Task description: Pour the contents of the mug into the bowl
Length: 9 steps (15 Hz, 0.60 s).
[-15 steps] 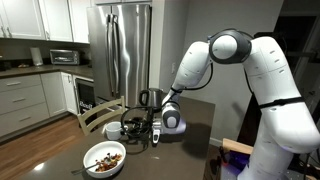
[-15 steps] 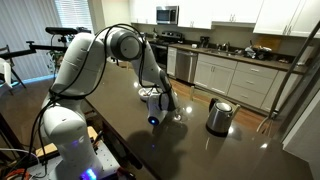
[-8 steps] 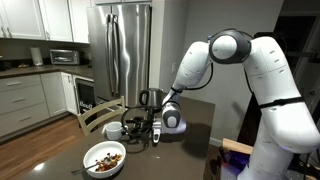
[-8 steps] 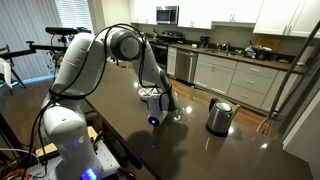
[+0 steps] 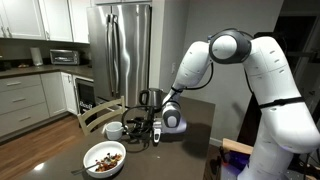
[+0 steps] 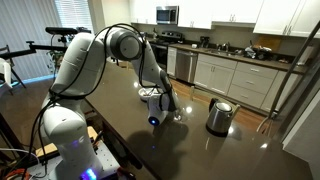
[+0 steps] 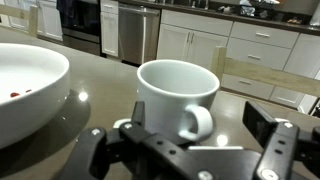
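Observation:
In the wrist view my fingers are level with the mug's handle and it is between them, so it is time for my gripper to close now.
The small white mug (image 7: pixel 178 92) stands upright on the dark table, its handle (image 7: pixel 198 122) turned toward the wrist camera. My gripper (image 7: pixel 197 120) is open, with one finger on each side of the mug and a gap showing at the right finger (image 7: pixel 264 122). In an exterior view the mug (image 5: pixel 113 130) sits just in front of the gripper (image 5: pixel 138 130). The wide white bowl (image 5: pixel 105 157) with brownish bits rests near the table's front edge. In the wrist view the bowl (image 7: pixel 35 62) lies left of the mug.
A steel kettle (image 5: pixel 150 98) stands behind the gripper, also seen as the kettle (image 6: pixel 219 116) further along the table. A wooden chair (image 5: pixel 95 115) stands at the table's side. Kitchen cabinets and a fridge (image 5: pixel 122 50) are beyond.

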{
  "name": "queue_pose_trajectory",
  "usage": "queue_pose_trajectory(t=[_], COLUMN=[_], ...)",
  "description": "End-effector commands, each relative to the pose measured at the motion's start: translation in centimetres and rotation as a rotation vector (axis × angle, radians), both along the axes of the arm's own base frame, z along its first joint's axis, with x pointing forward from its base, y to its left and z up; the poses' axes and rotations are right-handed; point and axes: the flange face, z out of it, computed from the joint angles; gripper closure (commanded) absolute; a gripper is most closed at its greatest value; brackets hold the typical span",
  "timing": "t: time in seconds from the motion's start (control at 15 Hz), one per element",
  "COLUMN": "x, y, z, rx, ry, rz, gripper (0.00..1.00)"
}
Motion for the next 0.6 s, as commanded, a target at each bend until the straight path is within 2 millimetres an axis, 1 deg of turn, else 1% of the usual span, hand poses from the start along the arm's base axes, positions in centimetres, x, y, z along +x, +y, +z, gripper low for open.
queue_pose_trajectory(t=[0.0,0.13,0.2,0.27,0.33,0.4,0.53], x=[-0.42,-0.44,-0.44,-0.44,-0.45,-0.45,-0.45], y=[-0.39,-0.47,-0.5,-0.52,-0.53,-0.49,-0.49], z=[-0.53,-0.53,-0.51,-0.5,-0.51,-0.49,-0.48], rx=[-0.003,-0.003,-0.003,-0.003,-0.003,-0.003,-0.005], ry=[0.036,0.037,0.037,0.037,0.037,0.037,0.038], rz=[0.009,0.01,0.009,0.009,0.009,0.008,0.008], gripper=[0.0,0.0,0.06,0.1,0.19,0.17,0.18])
